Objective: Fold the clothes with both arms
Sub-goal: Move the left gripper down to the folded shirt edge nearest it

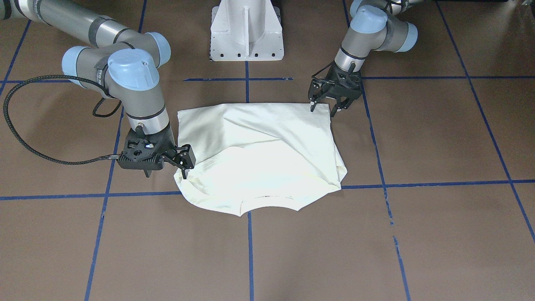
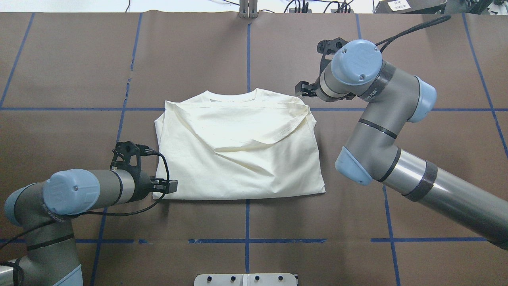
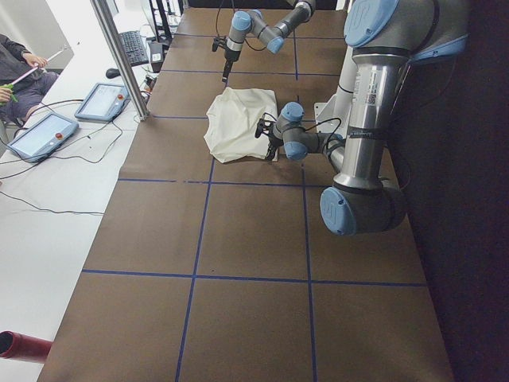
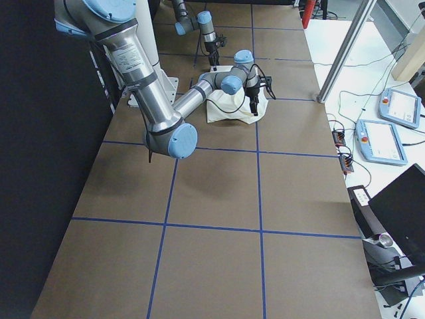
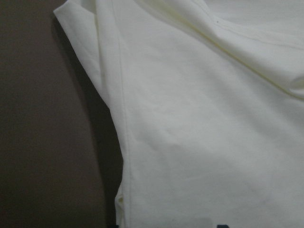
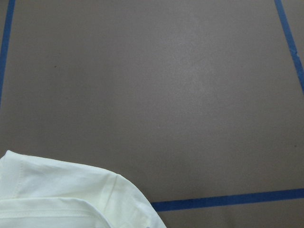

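My left gripper should next take hold of the cream-white cloth (image 1: 261,155) by its hem corner (image 1: 324,107), so that it can fold the T-shirt.
The cream-white T-shirt (image 1: 259,154) lies partly folded on the brown table, plain side up, with the collar (image 2: 232,95) on the far side from the robot. The print is hidden. My left gripper (image 1: 323,109) is open and hangs at the hem corner nearest the robot's base; it also shows in the overhead view (image 2: 164,186). The left wrist view shows the shirt's cloth (image 5: 199,123) from close by. My right gripper (image 1: 165,167) is open at the shoulder corner, held above the cloth's edge. It also shows in the overhead view (image 2: 304,89).
The white metal pedestal base (image 1: 246,31) stands at the robot's side of the table. Blue tape lines (image 1: 418,184) grid the brown table. A black cable (image 1: 16,125) loops beside the right arm. A metal post (image 3: 119,56) and tablets (image 3: 99,99) stand beyond the far edge.
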